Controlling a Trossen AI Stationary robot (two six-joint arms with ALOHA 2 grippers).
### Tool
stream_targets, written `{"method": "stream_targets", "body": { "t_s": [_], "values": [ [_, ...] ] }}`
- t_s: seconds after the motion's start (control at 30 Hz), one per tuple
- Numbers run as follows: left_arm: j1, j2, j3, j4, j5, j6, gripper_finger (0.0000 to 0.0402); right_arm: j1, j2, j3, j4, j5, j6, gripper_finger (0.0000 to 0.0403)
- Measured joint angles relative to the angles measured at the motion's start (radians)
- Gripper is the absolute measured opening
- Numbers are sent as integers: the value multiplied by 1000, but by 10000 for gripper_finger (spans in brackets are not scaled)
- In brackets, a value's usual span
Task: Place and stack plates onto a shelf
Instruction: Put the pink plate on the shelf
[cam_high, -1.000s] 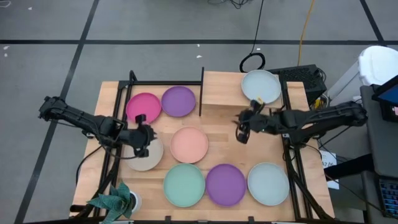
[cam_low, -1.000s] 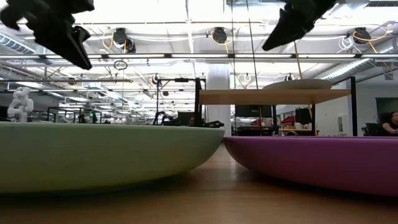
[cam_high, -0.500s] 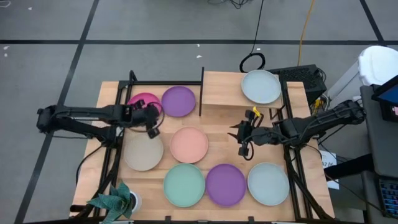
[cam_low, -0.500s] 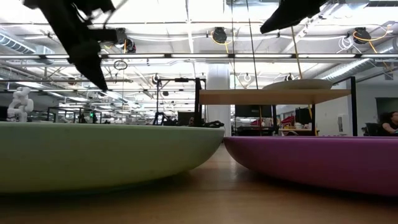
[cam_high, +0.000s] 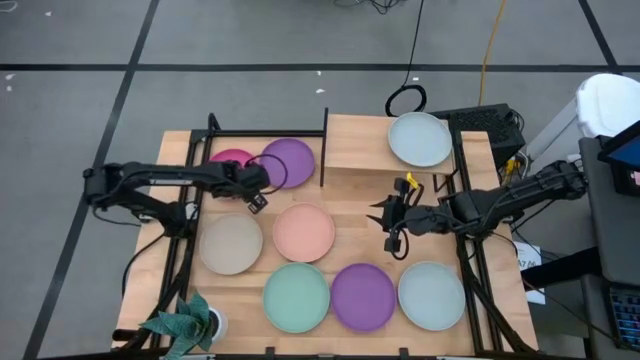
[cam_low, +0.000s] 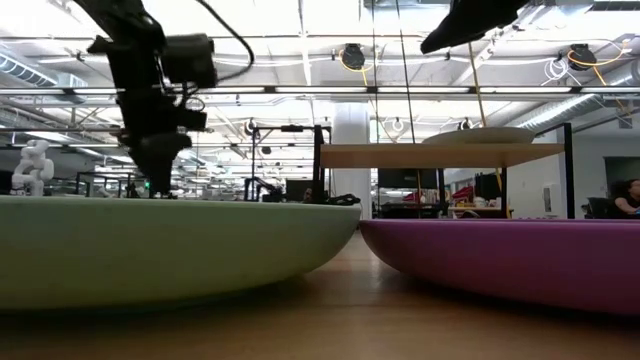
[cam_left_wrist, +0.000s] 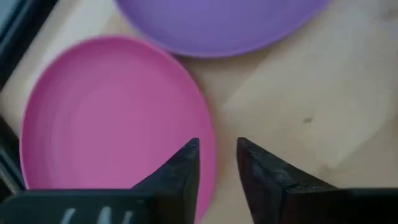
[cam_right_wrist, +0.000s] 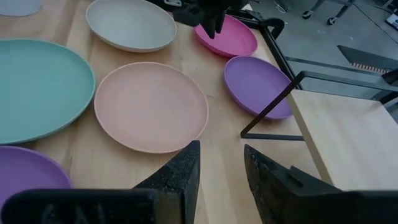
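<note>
The magenta plate needs to be stacked on the shelf. My left gripper should grab its rim (cam_left_wrist: 208, 155) next.
Seven plates lie flat on the tabletop: magenta (cam_high: 226, 160), purple (cam_high: 289, 162), beige (cam_high: 231, 244), peach (cam_high: 304, 232), mint green (cam_high: 296, 297), a second purple (cam_high: 363, 296) and pale grey-blue (cam_high: 431, 295). Another pale grey-blue plate (cam_high: 420, 138) rests on the shelf (cam_high: 365, 150). My left gripper (cam_high: 256, 188) (cam_left_wrist: 217, 162) is open, low at the magenta plate's near-right rim. One finger is above the plate's inside and the other is outside it. My right gripper (cam_high: 390, 225) (cam_right_wrist: 221, 165) is open and holds nothing, hovering to the right of the peach plate. My left gripper comes from above, pointing down, and straddles the magenta plate's rim (cam_left_wrist: 208, 134) on the near-right side. The plate lies flat on the table. Neither finger touches the rim yet.
The shelf's black upright (cam_high: 325, 145) stands right beside the far purple plate. A black frame (cam_high: 200, 150) runs along the table's left side behind the magenta plate. A small potted plant (cam_high: 185, 322) sits at the near-left corner. Bare wood (cam_high: 360, 215) lies between the arms.
My left gripper has moved from above the beige plate toward the far edge and to the right, and has come down at the magenta plate's rim. My right gripper drifted slightly toward the near edge, then kept still. No plate has moved.
</note>
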Motion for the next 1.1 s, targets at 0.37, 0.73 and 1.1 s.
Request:
{"method": "stream_targets", "body": {
  "t_s": [0.37, 0.73, 1.1],
  "values": [
    [9, 138, 0, 15, -56, -66, 232, 0, 0, 0, -7, -3, 2, 109],
    [9, 236, 0, 68, -78, -56, 229, 0, 0, 1, -10, -3, 10, 109],
    [9, 242, 3, 61, -85, 20, 61, 0, 0, 1, -10, -8, 7, 109]
  ]
}}
